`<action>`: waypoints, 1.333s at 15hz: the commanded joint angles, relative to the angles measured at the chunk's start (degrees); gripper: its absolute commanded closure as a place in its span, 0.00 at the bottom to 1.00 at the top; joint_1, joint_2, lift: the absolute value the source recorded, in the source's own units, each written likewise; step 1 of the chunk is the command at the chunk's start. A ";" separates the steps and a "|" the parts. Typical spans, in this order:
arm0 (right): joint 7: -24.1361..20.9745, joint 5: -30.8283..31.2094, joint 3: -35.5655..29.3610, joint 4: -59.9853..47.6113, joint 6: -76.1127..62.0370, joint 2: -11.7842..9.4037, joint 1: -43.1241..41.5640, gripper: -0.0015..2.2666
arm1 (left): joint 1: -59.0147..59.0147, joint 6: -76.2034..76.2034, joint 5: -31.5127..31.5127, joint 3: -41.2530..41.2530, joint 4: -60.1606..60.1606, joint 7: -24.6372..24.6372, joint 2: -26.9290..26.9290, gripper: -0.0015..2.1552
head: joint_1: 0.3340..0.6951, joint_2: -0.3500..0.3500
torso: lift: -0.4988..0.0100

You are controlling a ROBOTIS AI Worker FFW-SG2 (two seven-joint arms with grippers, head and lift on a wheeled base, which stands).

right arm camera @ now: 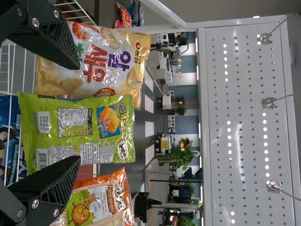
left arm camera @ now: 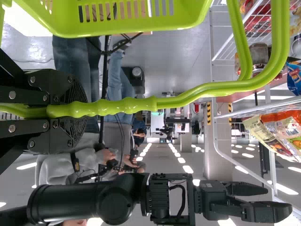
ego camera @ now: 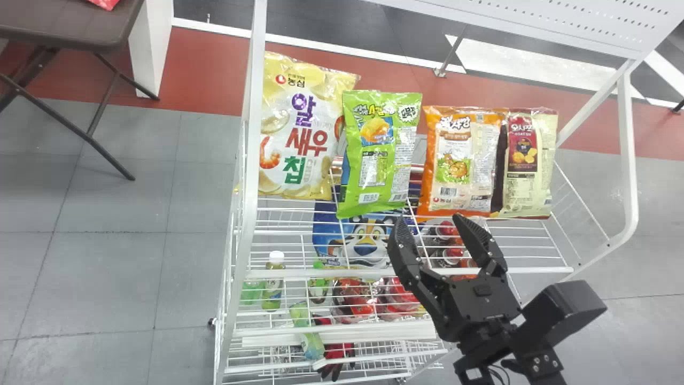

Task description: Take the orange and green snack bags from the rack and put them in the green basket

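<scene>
Next, my right gripper grabs the green snack bag by its text-printed middle (ego camera: pixel 378 166) (right arm camera: pixel 74 126) to put it in the green basket.
My right gripper (ego camera: pixel 435 240) is open in the head view, in front of the rack's top shelf, just below the orange snack bag (ego camera: pixel 462 160) and the green snack bag (ego camera: pixel 378 152), with nothing between its fingers. In the right wrist view that gripper (right arm camera: pixel 79 113) points at the green bag (right arm camera: pixel 80 132), and the orange bag (right arm camera: pixel 101 202) is at the lower edge. Both bags stand upright side by side. In the left wrist view my left gripper (left arm camera: pixel 70 110) is shut on the handle (left arm camera: pixel 127 106) of the green basket (left arm camera: pixel 131 28).
On the same shelf stand a yellow-white chip bag (ego camera: pixel 299 128) at the left and a cream bag (ego camera: pixel 529 163) at the right. Bottles (ego camera: pixel 272 283) and packets sit lower in the white wire rack (ego camera: pixel 248 160). A dark table (ego camera: pixel 64 27) is at the far left.
</scene>
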 commanded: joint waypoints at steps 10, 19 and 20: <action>0.44 0.43 -0.35 3.00 4.78 0.44 -4.79 0.06 | -0.09 -0.74 -0.05 0.09 0.16 -0.29 -0.07 0.91 | 1.00 0.00 | 0.98; 3.34 3.24 -1.23 14.42 13.04 1.76 -21.31 0.06 | -2.20 1.89 -1.11 -0.88 0.51 -0.29 0.54 0.91 | 1.00 0.00 | 0.98; 3.70 3.24 -1.23 16.09 14.10 1.85 -23.33 0.06 | -2.11 1.89 -1.11 -0.88 0.42 -0.29 0.63 0.91 | 1.00 0.00 | 0.98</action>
